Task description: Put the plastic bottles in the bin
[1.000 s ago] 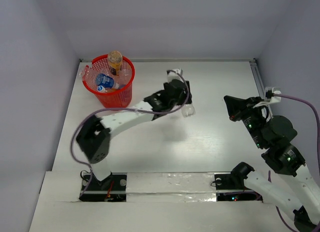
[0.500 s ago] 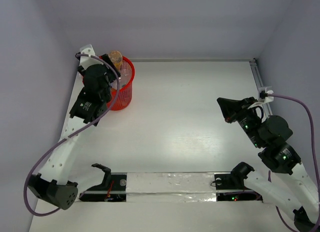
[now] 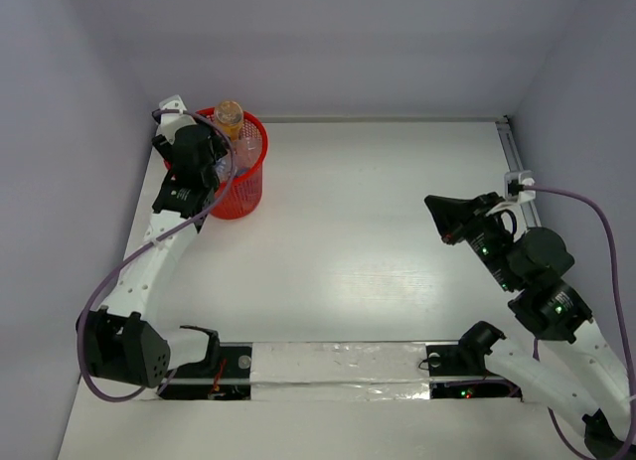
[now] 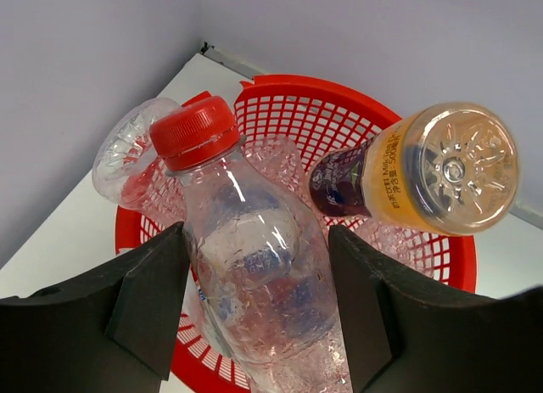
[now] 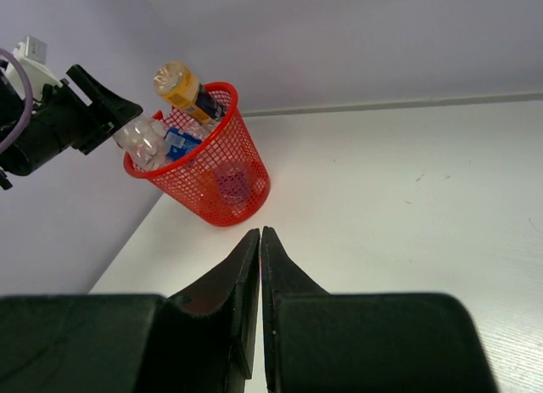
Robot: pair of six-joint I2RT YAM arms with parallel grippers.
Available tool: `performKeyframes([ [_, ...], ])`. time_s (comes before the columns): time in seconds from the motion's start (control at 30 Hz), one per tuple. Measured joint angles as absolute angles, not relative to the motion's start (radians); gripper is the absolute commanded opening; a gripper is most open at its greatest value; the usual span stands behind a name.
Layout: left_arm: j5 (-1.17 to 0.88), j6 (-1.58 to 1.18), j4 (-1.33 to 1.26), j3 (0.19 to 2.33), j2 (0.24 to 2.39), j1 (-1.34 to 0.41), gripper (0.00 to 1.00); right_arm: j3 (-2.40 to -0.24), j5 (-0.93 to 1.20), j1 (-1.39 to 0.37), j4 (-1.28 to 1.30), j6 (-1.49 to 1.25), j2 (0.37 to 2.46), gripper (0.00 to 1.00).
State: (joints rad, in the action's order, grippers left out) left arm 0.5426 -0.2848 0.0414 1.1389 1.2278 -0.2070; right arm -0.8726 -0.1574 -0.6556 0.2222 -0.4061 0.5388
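The clear plastic bottle is over the bin's opening, with the bin's red rim showing around the bottle, so my left gripper opens next.
My left gripper is shut on a clear plastic bottle with a red cap. It holds the bottle just above the round red mesh bin. In the top view the left gripper is at the left rim of the bin, in the table's far left corner. An orange-and-blue labelled bottle stands base-up in the bin. Another clear bottle and blue-labelled ones lie inside. My right gripper is shut and empty, high above the table at the right.
Walls close the table at the left, back and right, and the bin stands near the left wall. A metal rail runs along the right edge. A purple cable loops over the right arm.
My left arm swung from the table's middle to the bin at the far left, carrying the clear bottle. My right gripper drifted slightly left.
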Motion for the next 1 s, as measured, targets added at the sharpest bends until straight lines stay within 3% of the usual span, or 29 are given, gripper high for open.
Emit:
performKeyframes([
  [0.13,0.548,-0.283,-0.015,1.120,1.235,-0.206,0.43,-0.873,-0.150,-0.656,0.215,-0.412,0.550,0.10],
  [0.27,0.549,-0.269,-0.041,1.120,1.253,-0.205,0.77,-0.870,-0.147,-0.656,0.211,-0.417,0.561,0.10],
  [0.4,0.518,-0.266,-0.042,1.120,1.248,-0.205,0.95,-0.868,-0.145,-0.656,0.207,-0.421,0.574,0.10],
  [0.67,0.382,-0.274,0.007,1.158,1.169,-0.225,0.99,-0.868,-0.127,-0.656,0.192,-0.434,0.611,0.10],
  [0.9,0.215,-0.318,0.039,1.154,0.889,-0.261,0.95,-0.867,-0.122,-0.656,0.169,-0.437,0.557,0.09],
  [1.0,0.139,-0.337,0.049,1.129,0.757,-0.262,0.99,-0.861,-0.141,-0.656,0.140,-0.432,0.467,0.13],
])
